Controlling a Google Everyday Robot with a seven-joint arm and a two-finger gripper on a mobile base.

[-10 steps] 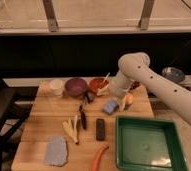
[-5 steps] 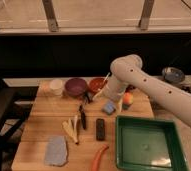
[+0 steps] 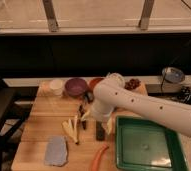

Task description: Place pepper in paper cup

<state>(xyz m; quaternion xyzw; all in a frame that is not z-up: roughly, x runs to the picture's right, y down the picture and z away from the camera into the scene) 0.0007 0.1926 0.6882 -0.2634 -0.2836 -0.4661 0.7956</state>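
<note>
The pepper (image 3: 99, 157) needs to go in the paper cup. My gripper should next pick up the pepper by its end by the black block.
The pepper (image 3: 99, 157), long and orange-red, lies at the front edge of the wooden table (image 3: 44, 112), left of the green tray. At the table's back left corner stands the small white paper cup (image 3: 56, 87). My white arm reaches in from the right and bends down over the middle of the table. My gripper (image 3: 103, 121) hangs open and empty at its end, just above the black block (image 3: 100, 131). It is a short way behind the pepper and far from the cup.
A purple bowl (image 3: 75, 86) and an orange-red bowl (image 3: 95, 82) stand beside the cup. A banana peel (image 3: 72, 129) and a grey-blue cloth (image 3: 56, 150) lie front left. The green tray (image 3: 146, 145) fills the front right. A metal bowl (image 3: 172, 75) sits on the counter behind.
My arm has swung left and lowered, carrying the gripper from the back of the table by the bowls down to the black block. No object has moved.
</note>
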